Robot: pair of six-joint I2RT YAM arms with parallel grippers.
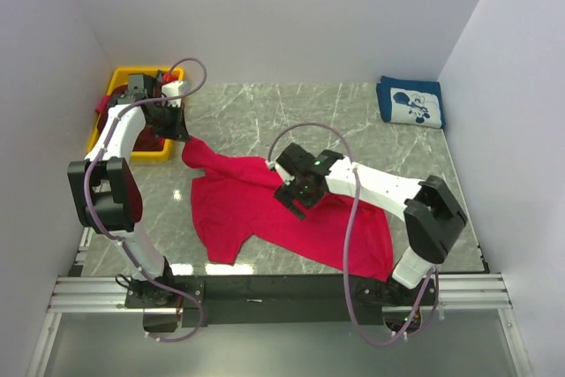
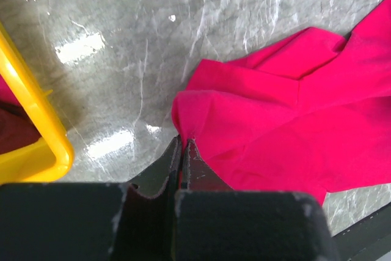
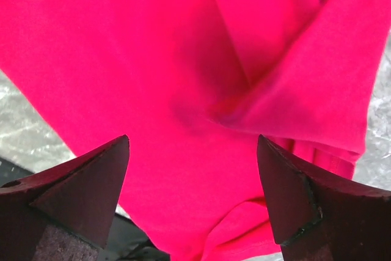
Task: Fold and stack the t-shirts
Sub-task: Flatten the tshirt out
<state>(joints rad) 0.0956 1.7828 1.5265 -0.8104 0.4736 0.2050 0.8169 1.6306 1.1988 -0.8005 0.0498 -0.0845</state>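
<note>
My right gripper grabs the crimson-red t-shirt's far-edge corner (image 3: 350, 143) next, opposite my left gripper, to spread the t-shirt flat for folding.
The crimson-red t-shirt (image 1: 265, 209) lies crumpled on the marble table. My left gripper (image 1: 179, 134) is shut on the shirt's far-left corner, next to the yellow bin; in the left wrist view the closed fingertips (image 2: 183, 142) pinch the red cloth (image 2: 281, 120). My right gripper (image 1: 298, 193) hovers open over the shirt's middle; its wrist view shows wide-spread fingers (image 3: 91, 181) above red cloth (image 3: 183, 77). The navy t-shirt with white print (image 1: 411, 102) lies folded at the far right. Dark maroon cloth (image 1: 148, 142) sits in the bin.
A yellow bin (image 1: 104, 123) stands at the far left corner; its rim shows in the left wrist view (image 2: 36, 120). White walls enclose the table on three sides. A black strip runs along the table's near edge (image 1: 291, 284).
</note>
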